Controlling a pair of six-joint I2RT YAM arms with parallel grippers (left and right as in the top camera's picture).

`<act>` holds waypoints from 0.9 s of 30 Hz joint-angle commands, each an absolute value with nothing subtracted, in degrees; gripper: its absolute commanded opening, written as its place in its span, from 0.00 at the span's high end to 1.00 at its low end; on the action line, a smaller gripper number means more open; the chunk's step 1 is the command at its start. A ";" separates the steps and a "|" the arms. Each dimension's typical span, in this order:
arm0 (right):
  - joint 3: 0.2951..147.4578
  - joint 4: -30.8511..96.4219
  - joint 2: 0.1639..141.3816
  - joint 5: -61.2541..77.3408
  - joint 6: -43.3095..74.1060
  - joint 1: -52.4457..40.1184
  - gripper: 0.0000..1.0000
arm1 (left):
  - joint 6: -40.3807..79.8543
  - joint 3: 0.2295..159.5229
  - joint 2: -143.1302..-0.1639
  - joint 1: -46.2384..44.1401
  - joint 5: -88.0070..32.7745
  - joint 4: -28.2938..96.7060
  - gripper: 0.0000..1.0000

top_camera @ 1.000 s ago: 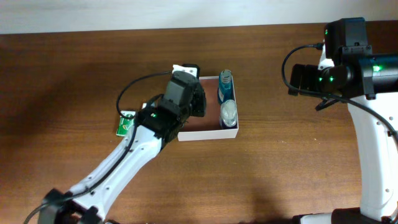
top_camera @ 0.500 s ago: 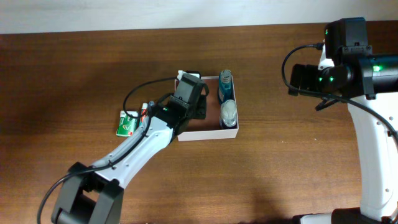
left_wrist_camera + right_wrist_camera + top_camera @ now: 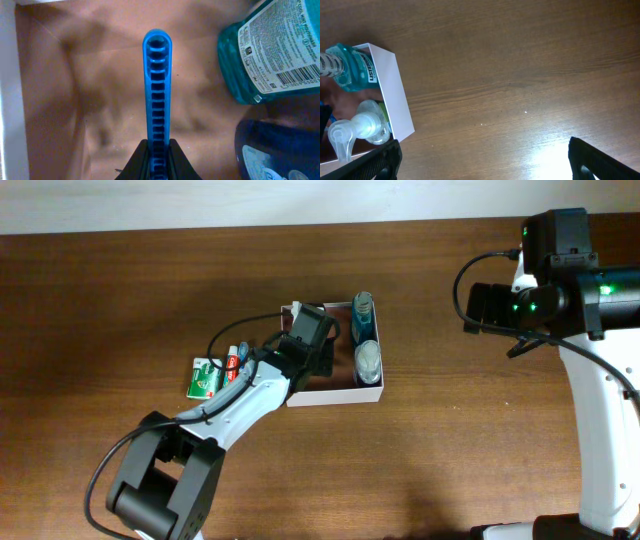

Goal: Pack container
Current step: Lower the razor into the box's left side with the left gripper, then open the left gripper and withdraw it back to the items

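Observation:
I can release the ribbed blue stick from my left gripper now, because it is inside the container's white sides, close over the container's reddish-brown bottom.
The container (image 3: 335,387) is a square shallow box with white walls and a reddish-brown floor (image 3: 110,100). My left gripper (image 3: 308,340) reaches into its left half. In the left wrist view the gripper (image 3: 157,146) is shut on a blue ribbed plastic stick (image 3: 157,90), held just above the floor. A teal mouthwash bottle (image 3: 362,320) and a clear pump bottle (image 3: 368,360) stand along the container's right side. My right gripper (image 3: 488,308) is open and empty, above bare table to the right of the container (image 3: 395,90).
A small green packet (image 3: 204,377) and a red-and-white tube (image 3: 232,362) lie on the table left of the container. In the left wrist view the teal bottle (image 3: 270,50) and the pump bottle stand close to the right of the stick.
My left arm has moved down, lowering the gripper into the container and uncovering the red-and-white tube. The right arm has not moved.

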State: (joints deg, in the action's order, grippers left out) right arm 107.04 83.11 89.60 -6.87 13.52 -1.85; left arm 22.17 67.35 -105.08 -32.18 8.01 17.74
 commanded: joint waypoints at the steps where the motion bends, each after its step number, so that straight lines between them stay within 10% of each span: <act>1: 107.57 82.96 88.86 -7.79 13.74 -1.43 0.02 | 22.92 68.73 -106.06 -32.21 8.86 17.61 0.99; 27: 107.57 82.96 88.86 -7.79 13.74 -1.43 0.02 | 18.04 75.81 -96.42 -31.99 15.70 30.57 0.73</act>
State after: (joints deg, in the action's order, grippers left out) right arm 107.04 83.11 89.60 -6.90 13.50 -1.85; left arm 20.99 70.54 -103.63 -32.18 9.72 26.63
